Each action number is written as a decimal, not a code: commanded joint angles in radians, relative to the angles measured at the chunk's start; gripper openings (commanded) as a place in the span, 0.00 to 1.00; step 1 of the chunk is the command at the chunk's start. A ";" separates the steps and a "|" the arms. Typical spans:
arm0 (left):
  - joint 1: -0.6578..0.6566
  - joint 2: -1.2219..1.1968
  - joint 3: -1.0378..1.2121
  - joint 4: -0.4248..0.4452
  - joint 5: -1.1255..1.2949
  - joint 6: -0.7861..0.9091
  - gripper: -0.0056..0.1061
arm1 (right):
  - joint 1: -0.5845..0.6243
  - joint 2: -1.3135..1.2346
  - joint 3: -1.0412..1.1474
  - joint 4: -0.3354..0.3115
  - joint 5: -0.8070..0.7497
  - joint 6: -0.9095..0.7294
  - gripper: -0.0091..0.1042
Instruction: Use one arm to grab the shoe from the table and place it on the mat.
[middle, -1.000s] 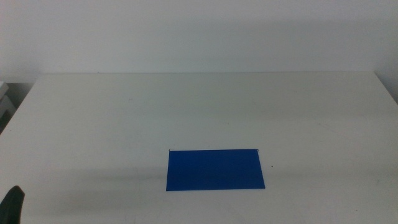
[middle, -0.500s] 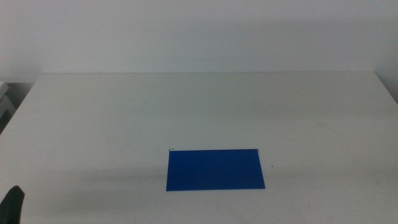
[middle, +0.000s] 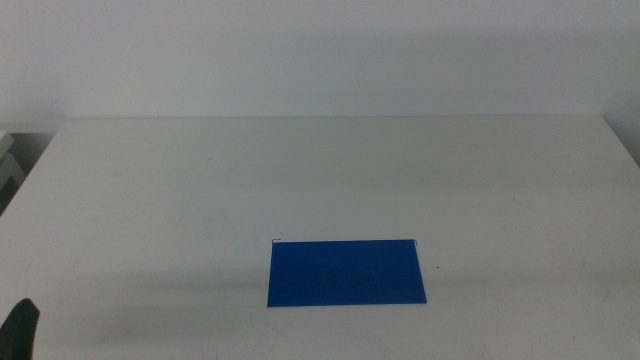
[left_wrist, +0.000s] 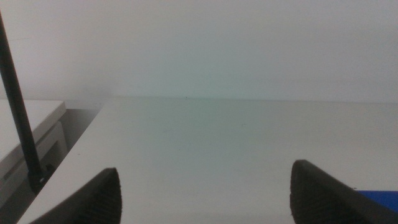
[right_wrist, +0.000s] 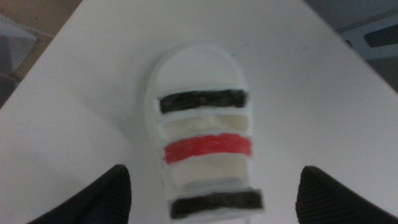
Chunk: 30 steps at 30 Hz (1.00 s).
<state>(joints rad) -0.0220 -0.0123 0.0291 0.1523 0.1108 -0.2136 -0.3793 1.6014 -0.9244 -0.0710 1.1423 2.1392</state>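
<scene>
The robot's right hand should next grab the shoe by the dark strap closest to its heel (right_wrist: 216, 204). Then the shoe can go on the dark-blue mat.
The dark-blue mat (middle: 346, 272) lies flat on the white table (middle: 200, 180), a little right of centre toward the front, with nothing on it. The white shoe (right_wrist: 202, 124), with dark, red and dark straps, shows only in the right wrist view, lying on a white surface. My right gripper (right_wrist: 211, 199) is above it, open, with one jaw on either side of the shoe's near end. The shoe and right arm are out of the middle view. My left gripper (left_wrist: 202, 193) is open and empty; its tip (middle: 20, 328) shows at the bottom left edge.
The white surface under the shoe runs on beyond the shoe's toe, with its edges off to the two sides. A white cabinet (left_wrist: 25, 143) and a black pole (left_wrist: 18, 106) stand off the table's left side. A sliver of the mat (left_wrist: 379, 198) shows in the left wrist view.
</scene>
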 joint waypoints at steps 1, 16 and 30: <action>-0.003 -0.014 0.008 0.000 -0.079 -0.006 0.88 | -0.005 -0.005 -0.018 -0.013 -0.006 -0.018 0.87; -0.003 -0.014 0.008 0.000 -0.079 -0.006 0.88 | -0.004 0.122 -0.018 0.063 -0.096 -0.132 0.87; -0.003 -0.014 0.008 0.000 -0.079 -0.006 0.88 | -0.004 0.133 -0.019 0.115 -0.058 -0.217 0.62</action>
<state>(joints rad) -0.0220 -0.0123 0.0291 0.1523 0.1108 -0.2136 -0.3793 1.7560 -0.9273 0.0404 1.0296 1.9462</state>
